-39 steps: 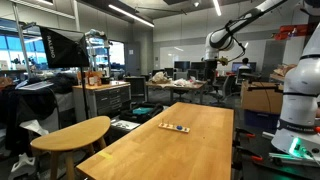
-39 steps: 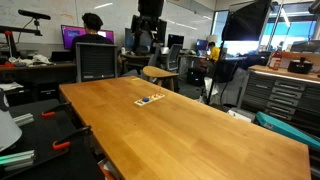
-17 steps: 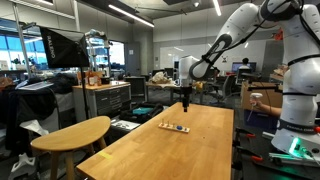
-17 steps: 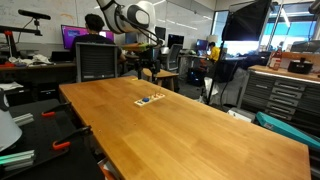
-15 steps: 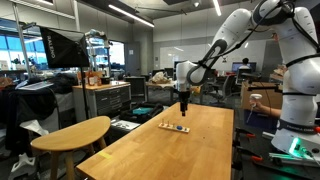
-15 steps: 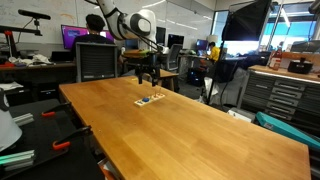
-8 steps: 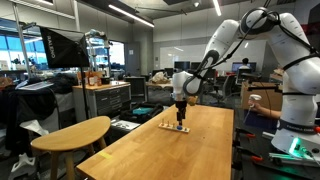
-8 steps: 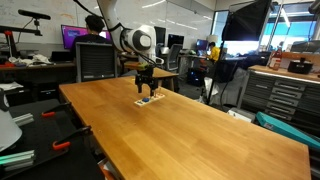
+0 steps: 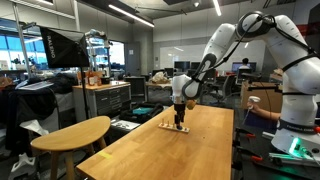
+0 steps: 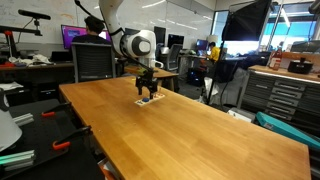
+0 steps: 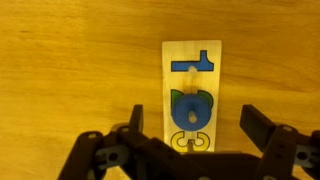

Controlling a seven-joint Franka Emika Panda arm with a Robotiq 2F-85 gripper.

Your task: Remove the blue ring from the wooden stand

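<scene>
My gripper's open fingers are well away from the blue ring (image 11: 191, 112) on both sides, so the ring would stay on its peg if I lifted my gripper now.
The wooden stand (image 11: 192, 95) is a pale strip lying flat on the wooden table. In the wrist view it carries a painted blue 1 at the far end, the blue ring (image 11: 191, 112) on a peg over a painted green 2 in the middle, and a painted yellow 3 nearest me. My gripper (image 11: 193, 125) is open, with one finger on each side of the stand and the ring between them, not touching it. In both exterior views the gripper (image 9: 180, 119) (image 10: 148, 96) hangs just over the stand (image 9: 174, 127) (image 10: 150, 100); the blue ring is visible there.
The large wooden table (image 9: 190, 150) (image 10: 190, 130) carries the stand near its far end. A round wooden stool (image 9: 72, 135) stands beside it. A seated person at a monitor (image 10: 92, 45), cabinets and lab clutter surround the table.
The arm has swung from high at the back down to the stand. Over the last half second the gripper sank a little closer over it.
</scene>
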